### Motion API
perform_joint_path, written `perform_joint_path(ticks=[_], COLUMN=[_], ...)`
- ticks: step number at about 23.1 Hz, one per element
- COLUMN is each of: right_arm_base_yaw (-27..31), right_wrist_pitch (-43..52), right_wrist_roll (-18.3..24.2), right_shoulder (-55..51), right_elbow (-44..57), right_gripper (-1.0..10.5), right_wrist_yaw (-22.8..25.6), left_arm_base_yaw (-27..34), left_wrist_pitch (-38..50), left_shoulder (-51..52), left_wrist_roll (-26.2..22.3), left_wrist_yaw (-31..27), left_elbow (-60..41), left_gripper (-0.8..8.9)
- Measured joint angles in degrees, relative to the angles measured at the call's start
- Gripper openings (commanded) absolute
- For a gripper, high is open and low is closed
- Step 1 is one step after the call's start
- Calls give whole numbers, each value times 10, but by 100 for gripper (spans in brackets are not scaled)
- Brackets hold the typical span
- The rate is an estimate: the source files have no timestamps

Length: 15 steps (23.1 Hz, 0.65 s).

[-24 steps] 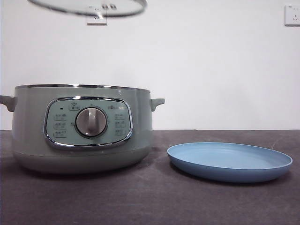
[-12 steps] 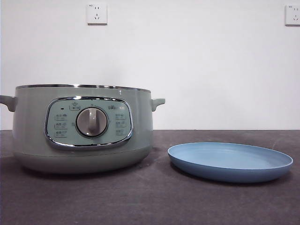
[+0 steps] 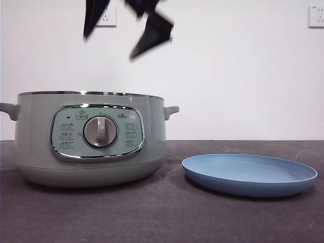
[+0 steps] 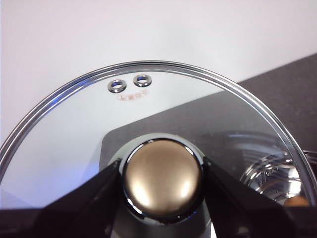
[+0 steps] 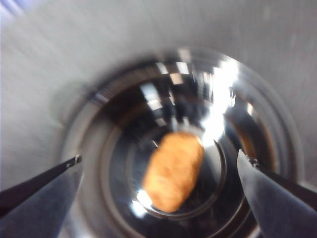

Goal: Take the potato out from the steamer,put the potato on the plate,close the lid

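Note:
The right gripper grabs the potato across its facing long sides next. The potato (image 5: pixel 173 171) lies oblong in the pot with rounded ends.
The pale green steamer (image 3: pixel 88 139) stands open at the left of the table. Inside its shiny pot lies the orange-brown potato (image 5: pixel 173 171). My right gripper (image 5: pixel 159 157) hangs open above it, jaws spread wide on either side and not touching it; in the front view the same gripper (image 3: pixel 109 46) shows as dark jaws above the steamer's rim. My left gripper (image 4: pixel 162 171) is shut on the round knob of the glass lid (image 4: pixel 74 129), held up in the air out of the front view. The blue plate (image 3: pixel 249 174) lies bare to the steamer's right.
A white wall with two sockets (image 3: pixel 316 15) stands behind the table. Dark tabletop (image 3: pixel 167 217) stretches in front of the steamer and plate.
The lid rose out of the top of the front view. The right gripper's open jaws have since come down into view above the steamer.

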<state>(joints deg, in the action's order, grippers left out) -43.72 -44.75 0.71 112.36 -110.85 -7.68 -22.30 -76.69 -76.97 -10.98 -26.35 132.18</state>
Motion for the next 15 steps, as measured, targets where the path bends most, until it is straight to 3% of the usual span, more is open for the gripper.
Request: perform_joint_path(ticks=[15], right_arm_base_yaw=[-23], right_wrist_pitch=[29], right_wrist_roll=[4], right_shoulder=[125], right_elbow=[0], right_gripper=[468], right_wrist_yaw=[34], left_arm_base_yaw=[0], left_wrist_pitch=[0], left_shoulder=[9], left_wrist_roll=[6], left_wrist_yaw=[18], left_elbow=[0], left_gripper=[-8])
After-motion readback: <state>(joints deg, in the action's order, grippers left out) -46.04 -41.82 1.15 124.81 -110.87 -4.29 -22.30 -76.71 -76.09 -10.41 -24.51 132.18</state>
